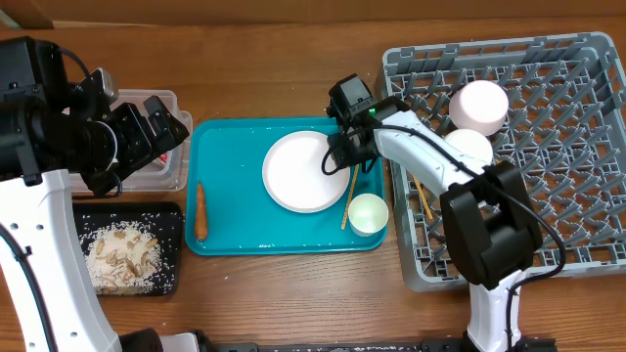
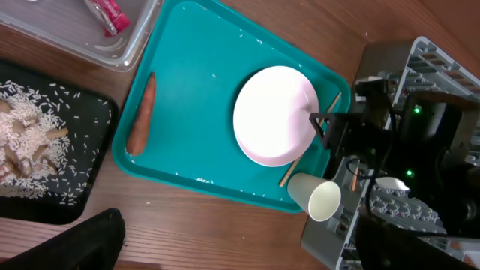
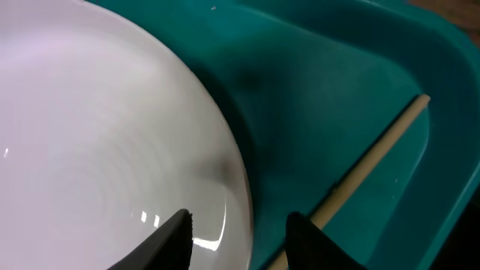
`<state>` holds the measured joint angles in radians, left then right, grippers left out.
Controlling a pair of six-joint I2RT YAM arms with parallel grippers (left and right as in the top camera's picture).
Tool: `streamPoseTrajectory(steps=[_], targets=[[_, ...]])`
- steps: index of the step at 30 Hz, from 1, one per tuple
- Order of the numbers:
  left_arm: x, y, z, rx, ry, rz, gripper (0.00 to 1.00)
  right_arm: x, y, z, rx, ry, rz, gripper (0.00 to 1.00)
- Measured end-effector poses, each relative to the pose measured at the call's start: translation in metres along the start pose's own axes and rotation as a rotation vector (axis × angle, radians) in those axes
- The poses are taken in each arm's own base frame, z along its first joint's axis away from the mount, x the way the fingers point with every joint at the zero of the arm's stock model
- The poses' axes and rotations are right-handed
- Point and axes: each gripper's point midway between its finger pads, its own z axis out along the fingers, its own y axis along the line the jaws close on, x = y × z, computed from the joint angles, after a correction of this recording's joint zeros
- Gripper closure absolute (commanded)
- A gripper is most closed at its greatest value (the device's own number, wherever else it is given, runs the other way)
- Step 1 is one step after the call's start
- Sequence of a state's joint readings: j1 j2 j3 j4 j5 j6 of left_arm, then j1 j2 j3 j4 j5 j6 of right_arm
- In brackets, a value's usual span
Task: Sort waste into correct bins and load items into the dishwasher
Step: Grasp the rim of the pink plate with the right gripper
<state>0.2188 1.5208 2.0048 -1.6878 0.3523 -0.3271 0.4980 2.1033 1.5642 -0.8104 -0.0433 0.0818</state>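
I will grab the pale plate (image 1: 301,172) next with my right gripper, by its rim nearest the dish rack. The plate's opposite rim stays free to load into the rack.
The pale plate (image 1: 301,172) lies on the teal tray (image 1: 235,147). My right gripper (image 1: 344,156) is open and straddles the plate's right rim (image 3: 112,112): one finger over the plate, the other over the tray beside a wooden chopstick (image 3: 375,161). The small white cup (image 1: 368,213) stands upright at the tray's right corner. Two white bowls (image 1: 477,106) sit in the grey dish rack (image 1: 548,196), with a second chopstick (image 1: 423,196) on its left side. My left gripper (image 1: 164,125) is open and empty above the clear tub (image 1: 161,98), which holds the red-and-white wrapper (image 2: 105,15). The black tray (image 1: 176,220) holds rice scraps (image 1: 122,256). The tissue is not visible.
An orange carrot-like stick (image 1: 201,210) lies on the teal tray's left side. A few rice grains are scattered on the tray. The dish rack stands close against the tray's right edge. Bare wooden table (image 1: 293,293) runs along the front.
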Motion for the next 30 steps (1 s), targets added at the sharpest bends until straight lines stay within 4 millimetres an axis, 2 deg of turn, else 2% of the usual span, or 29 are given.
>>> streamPoseTrajectory(steps=[9,13,19,25,30], targets=[[0.000,0.000,0.000,0.000,0.000,0.000,0.00,-0.007,0.001,0.003,-0.007,-0.025,-0.006,0.65],[0.000,0.000,0.000,0.000,0.000,0.000,0.00,-0.003,0.001,0.013,-0.006,-0.007,-0.004,0.73],[0.000,0.000,0.000,0.000,0.000,0.000,0.00,-0.001,0.000,0.018,-0.005,0.005,-0.004,0.77],[0.000,0.000,0.000,0.000,0.000,0.000,0.00,0.000,0.000,0.018,-0.004,0.009,-0.007,0.95],[0.000,0.000,0.000,0.000,0.000,0.000,0.00,0.000,0.002,0.018,-0.018,0.009,-0.004,0.96]])
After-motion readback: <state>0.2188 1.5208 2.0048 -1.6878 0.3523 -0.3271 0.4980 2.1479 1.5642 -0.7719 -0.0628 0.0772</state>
